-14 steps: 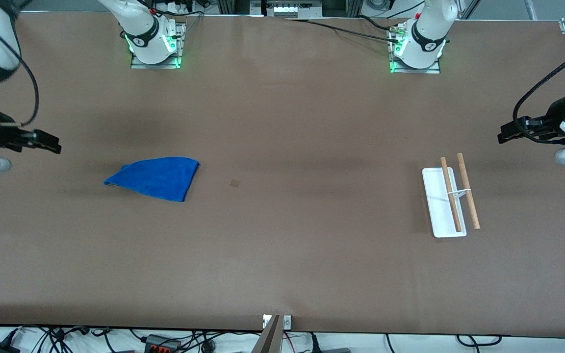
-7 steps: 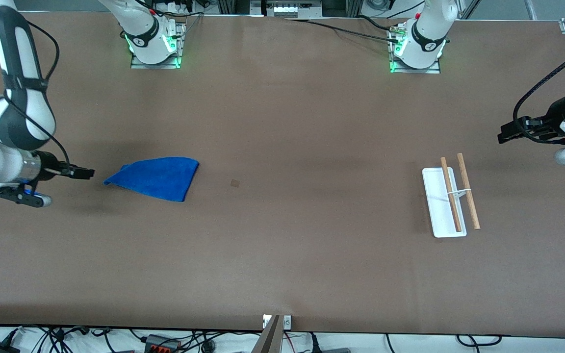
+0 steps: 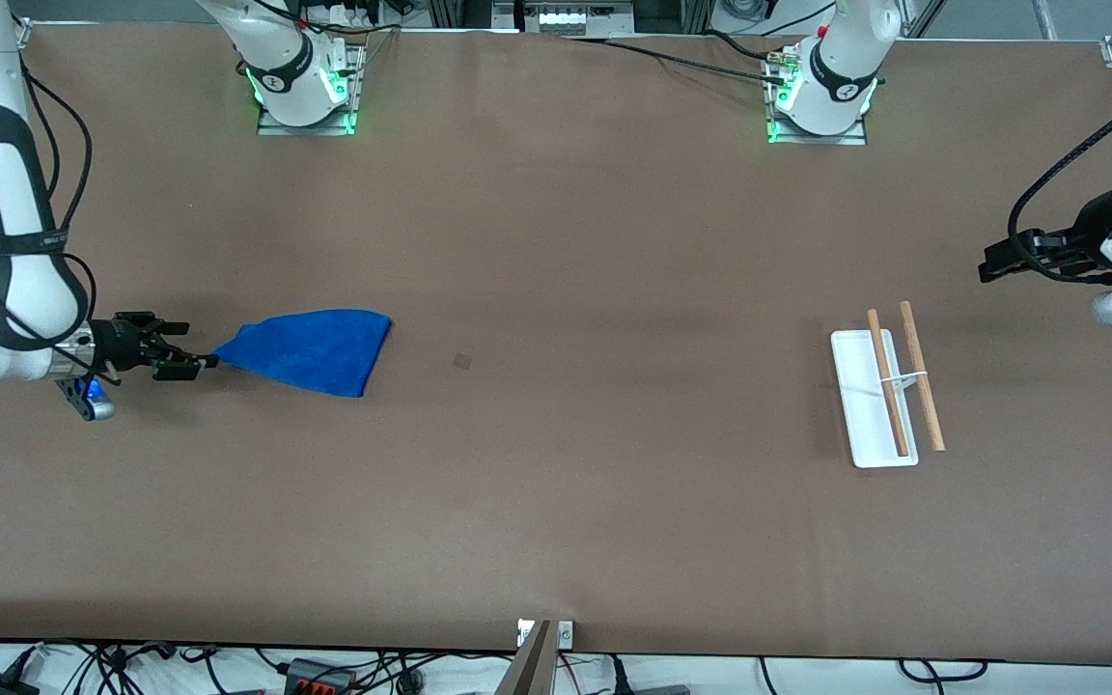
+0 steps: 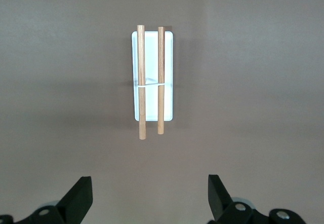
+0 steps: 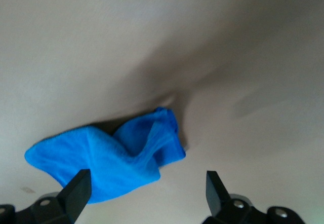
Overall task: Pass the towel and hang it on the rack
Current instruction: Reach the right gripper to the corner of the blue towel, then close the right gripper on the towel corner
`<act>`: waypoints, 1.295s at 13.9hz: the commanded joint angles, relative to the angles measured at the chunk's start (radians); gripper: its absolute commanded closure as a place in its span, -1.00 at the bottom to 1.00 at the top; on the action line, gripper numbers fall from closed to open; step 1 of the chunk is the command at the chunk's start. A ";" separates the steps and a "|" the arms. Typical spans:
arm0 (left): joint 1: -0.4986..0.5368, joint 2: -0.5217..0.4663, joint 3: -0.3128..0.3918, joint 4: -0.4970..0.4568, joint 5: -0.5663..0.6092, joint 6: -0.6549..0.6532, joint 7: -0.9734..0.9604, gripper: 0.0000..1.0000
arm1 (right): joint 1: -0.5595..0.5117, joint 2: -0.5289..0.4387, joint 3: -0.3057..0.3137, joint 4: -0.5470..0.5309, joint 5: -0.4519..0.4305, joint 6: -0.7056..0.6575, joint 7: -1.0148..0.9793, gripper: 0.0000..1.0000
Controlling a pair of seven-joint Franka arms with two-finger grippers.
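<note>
The fingers of my right gripper still hang above the table, short of the pointed corner (image 3: 232, 351), so it moves lower before it closes on the blue towel.
The blue towel (image 3: 310, 348) lies crumpled on the brown table toward the right arm's end; it also shows in the lower left of the right wrist view (image 5: 109, 160). My right gripper (image 3: 191, 364) is low at the towel's pointed corner, open, its fingers (image 5: 76, 191) wide apart with the cloth edge just ahead of them. The rack (image 3: 884, 391), a white base with two wooden rods, stands toward the left arm's end and shows whole in the left wrist view (image 4: 152, 79). My left gripper (image 3: 990, 265) waits open in the air beside the rack, holding nothing.
A small dark square mark (image 3: 462, 361) sits on the table between towel and rack. The arm bases (image 3: 300, 82) stand along the table's edge farthest from the front camera. Cables hang off the edge nearest that camera.
My right arm has swung in from the table's end and come down to the towel's corner. The towel, the rack and the left arm have not moved.
</note>
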 commanded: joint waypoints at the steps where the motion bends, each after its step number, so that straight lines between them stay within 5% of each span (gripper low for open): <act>1: 0.006 -0.007 -0.003 0.003 -0.006 -0.008 0.016 -1.00 | -0.035 0.103 0.018 0.140 0.027 -0.028 -0.005 -1.00; 4: 0.003 -0.007 0.002 0.011 -0.007 -0.008 0.012 -1.00 | -0.036 0.134 0.017 0.149 0.111 -0.040 0.011 -1.00; 11: 0.006 0.002 0.000 0.023 -0.006 -0.010 0.013 -1.00 | -0.059 0.165 0.017 0.149 0.118 -0.100 0.006 -1.00; 13: 0.006 0.002 0.000 0.022 -0.006 -0.011 0.013 -1.00 | -0.072 0.166 0.017 0.148 0.118 -0.112 -0.011 -0.64; 18: 0.006 0.002 0.002 0.022 -0.007 -0.019 0.013 -1.00 | -0.070 0.163 0.018 0.149 0.116 -0.175 -0.055 0.67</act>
